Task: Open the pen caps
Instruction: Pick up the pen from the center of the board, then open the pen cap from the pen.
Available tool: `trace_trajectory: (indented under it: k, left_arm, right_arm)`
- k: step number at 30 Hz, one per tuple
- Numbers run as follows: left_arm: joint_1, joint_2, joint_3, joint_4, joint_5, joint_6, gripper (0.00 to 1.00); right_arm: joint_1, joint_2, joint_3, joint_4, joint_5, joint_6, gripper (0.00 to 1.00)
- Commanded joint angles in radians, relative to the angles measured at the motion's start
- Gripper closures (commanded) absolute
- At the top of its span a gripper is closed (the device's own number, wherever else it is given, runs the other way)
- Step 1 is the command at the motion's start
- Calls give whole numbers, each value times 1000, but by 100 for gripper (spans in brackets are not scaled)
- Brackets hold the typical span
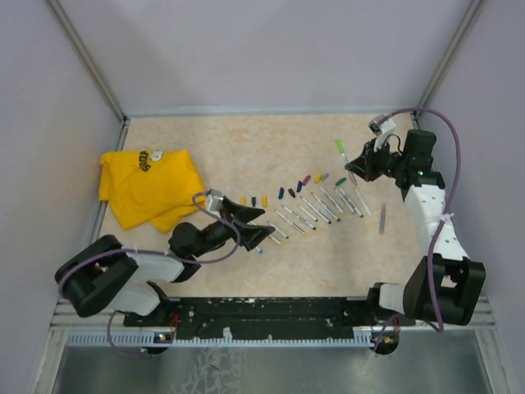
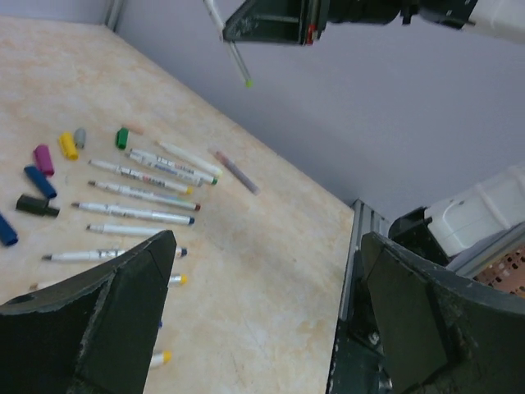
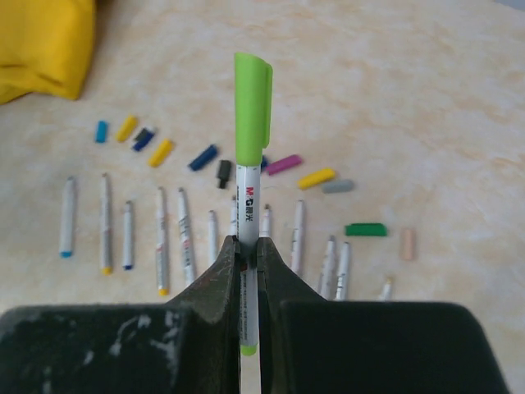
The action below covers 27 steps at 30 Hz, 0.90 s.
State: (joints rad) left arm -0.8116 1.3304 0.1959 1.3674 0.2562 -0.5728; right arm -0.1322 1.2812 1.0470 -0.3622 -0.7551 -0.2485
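Observation:
The whitish body of the pen is left to the right gripper, so the left gripper next needs to grab the light green cap (image 1: pixel 340 146) to open the pen.
My right gripper (image 3: pixel 248 246) is shut on a whitish pen (image 3: pixel 248 209) that still wears its light green cap (image 3: pixel 253 111), and holds it in the air over the back right of the table (image 1: pixel 351 161). Below it lie a row of uncapped pens (image 3: pixel 162 238) and several loose pen caps, among them blue (image 3: pixel 101 131), yellow (image 3: pixel 161 152), magenta (image 3: pixel 284 164) and green (image 3: pixel 365 229). My left gripper (image 2: pixel 269 240) is open and holds nothing. It hovers high over the left end of the pen row (image 1: pixel 259 223).
A yellow cloth (image 1: pixel 148 187) lies at the left of the table. One purplish pen (image 1: pixel 382 218) lies apart to the right of the row. The table's metal edge rail (image 2: pixel 358 246) runs close by the left gripper's right finger.

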Motion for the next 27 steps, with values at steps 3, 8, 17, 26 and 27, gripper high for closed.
trace_trajectory:
  k: [3, 8, 17, 26, 27]
  left_arm:
    - [19, 196, 201, 256, 61, -82, 3]
    - [19, 326, 365, 209, -42, -110, 5]
    - [8, 331, 538, -96, -204, -163, 21]
    - [-23, 318, 610, -306, -296, -178, 33]
    - [-23, 316, 611, -305, -296, -180, 34]
  right_arm:
    - [62, -55, -38, 12, -393, -46, 100]
    - [153, -74, -48, 6, -434, -77, 100]
    - [226, -69, -48, -5, -390, -102, 100]
    - [290, -63, -44, -18, -323, -125, 100]
    - [297, -62, -44, -20, -312, -128, 100]
